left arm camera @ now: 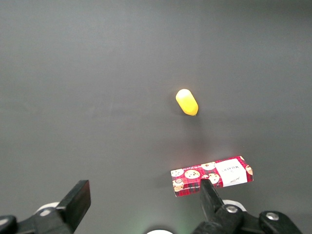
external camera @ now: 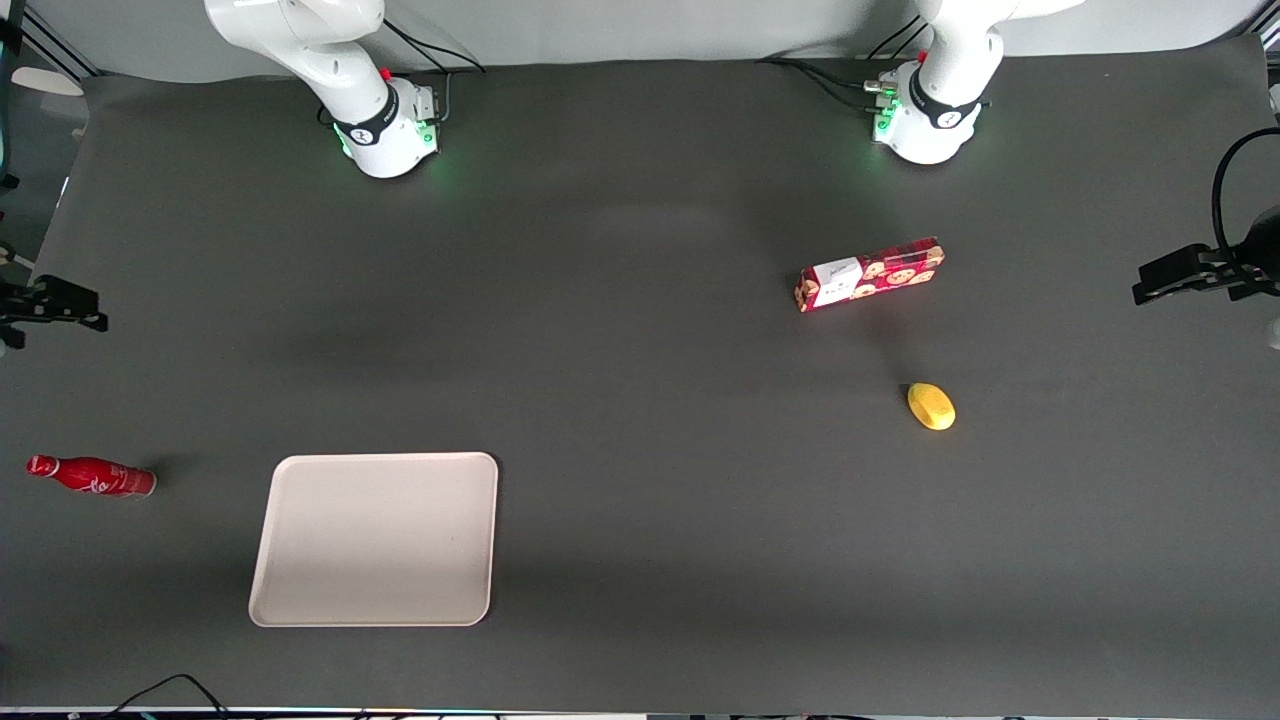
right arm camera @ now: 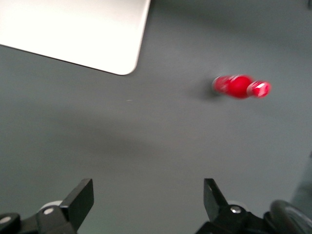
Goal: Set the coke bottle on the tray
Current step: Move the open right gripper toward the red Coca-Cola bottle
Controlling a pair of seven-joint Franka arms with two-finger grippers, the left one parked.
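Note:
I will next grab the coke bottle by its red cap end (external camera: 42, 464) with my right gripper, to place it on the tray (external camera: 375, 540).
The coke bottle (external camera: 92, 476) is small, red and glossy, and lies on its side on the dark table near the working arm's end. It also shows in the right wrist view (right arm camera: 239, 87). The cream-beige tray (external camera: 375, 540) lies flat beside it with a gap of bare table between them. One rounded corner of the tray shows in the right wrist view (right arm camera: 73, 34). My right gripper (right arm camera: 147, 195) is open and empty, and hangs above bare table apart from both. In the front view it shows at the edge of the picture (external camera: 55, 303), farther from the camera than the bottle.
A red cookie box (external camera: 870, 275) and a small yellow object (external camera: 931, 406) lie toward the parked arm's end of the table. Both also show in the left wrist view, the box (left arm camera: 212, 175) and the yellow object (left arm camera: 186, 102). Cables run along the table's near edge.

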